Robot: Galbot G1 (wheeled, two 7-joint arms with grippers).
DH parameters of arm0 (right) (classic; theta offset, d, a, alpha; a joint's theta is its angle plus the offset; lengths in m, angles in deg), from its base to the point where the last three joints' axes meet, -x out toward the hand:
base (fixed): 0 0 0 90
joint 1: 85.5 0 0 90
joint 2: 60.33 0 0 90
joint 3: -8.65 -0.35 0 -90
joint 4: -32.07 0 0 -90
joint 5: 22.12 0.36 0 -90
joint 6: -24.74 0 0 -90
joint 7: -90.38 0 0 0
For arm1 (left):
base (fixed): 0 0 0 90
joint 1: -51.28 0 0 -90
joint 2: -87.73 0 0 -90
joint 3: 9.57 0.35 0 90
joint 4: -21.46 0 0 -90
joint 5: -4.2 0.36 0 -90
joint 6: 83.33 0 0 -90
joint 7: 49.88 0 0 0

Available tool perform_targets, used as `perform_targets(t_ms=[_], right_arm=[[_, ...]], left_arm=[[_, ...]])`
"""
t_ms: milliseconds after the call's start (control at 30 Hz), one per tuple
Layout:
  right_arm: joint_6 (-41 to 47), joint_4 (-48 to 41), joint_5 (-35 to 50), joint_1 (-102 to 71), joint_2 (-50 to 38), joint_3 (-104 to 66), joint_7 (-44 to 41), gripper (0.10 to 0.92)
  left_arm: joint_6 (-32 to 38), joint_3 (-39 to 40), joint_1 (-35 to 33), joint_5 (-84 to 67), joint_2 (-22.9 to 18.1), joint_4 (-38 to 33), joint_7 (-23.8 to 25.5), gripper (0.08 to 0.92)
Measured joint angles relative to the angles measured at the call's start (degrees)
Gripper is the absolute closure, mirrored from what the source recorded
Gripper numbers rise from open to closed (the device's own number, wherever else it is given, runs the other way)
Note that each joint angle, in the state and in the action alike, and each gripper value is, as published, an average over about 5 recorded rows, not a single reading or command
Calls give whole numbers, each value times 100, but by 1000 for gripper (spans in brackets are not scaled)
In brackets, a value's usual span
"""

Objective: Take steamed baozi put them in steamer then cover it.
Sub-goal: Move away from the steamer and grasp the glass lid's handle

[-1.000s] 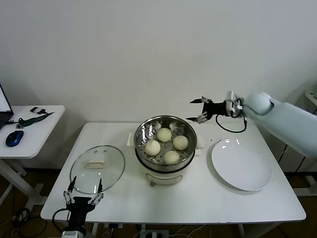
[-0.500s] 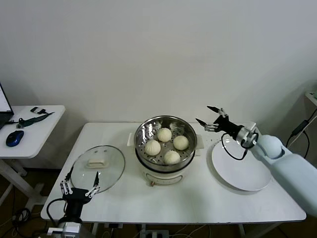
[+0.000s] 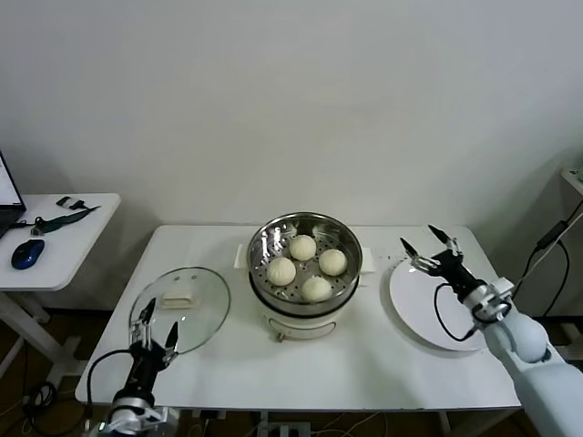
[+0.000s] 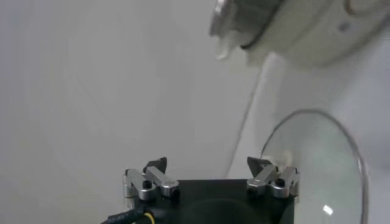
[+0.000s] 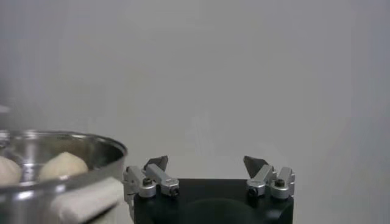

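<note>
My left gripper grabs the glass cover by its white handle [image 3: 179, 296] next, to cover the steamer of baozi [image 3: 304, 264].
The steel steamer [image 3: 264, 238] stands mid-table on its white pot base [image 3: 298, 325]. Four cream baozi [image 3: 302, 247] lie inside it. The glass cover [image 3: 196, 319] with its white handle [image 3: 179, 296] lies flat on the table to the steamer's left. My left gripper [image 3: 158, 320] is open and empty at the cover's front edge; its wrist view shows the cover [image 4: 317, 164] ahead of the gripper [image 4: 210, 165]. My right gripper [image 3: 420, 238] is open and empty above the white plate's far-left rim. Its wrist view shows the gripper [image 5: 207, 162] beside the steamer [image 5: 91, 149].
A flat white plate [image 3: 419, 309] lies right of the steamer, partly under my right arm. A small side table [image 3: 91, 205] at far left carries a blue mouse [image 3: 26, 254] and cables. The wall runs behind the table.
My right arm has swung down and back from beside the steamer's far right rim to over the plate. My left gripper has moved forward to the cover's front edge.
</note>
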Motion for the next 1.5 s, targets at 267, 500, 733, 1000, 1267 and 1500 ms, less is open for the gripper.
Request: perform_targets(t_ms=[267,500,733,1000,1267,1500], right_arm=[[27,62,-205,-774,225,-715,48,203],[28,61,-370,-1091,339,-1025,81,203],[28,58,-507,-1232,419,-1167,99,203],[23,37,-627,-1292,488,-1249,101,203],[8,-11,-727,-1306,532,-1280,96,203],[-21,-70,-857,-1330,596,-1285,44,203]], left_arm=[[45,118,696,1274,88,893,-209,177],[58,141,1350,1945,129,1730,-453,177],[80,187,1890,2257,190,2418,-572,177],[69,185,2335,2483,212,3027,-692,177],[57,197,2663,2597,219,3452,-821,177],[55,261,2827,2618,234,3602,-899,177]])
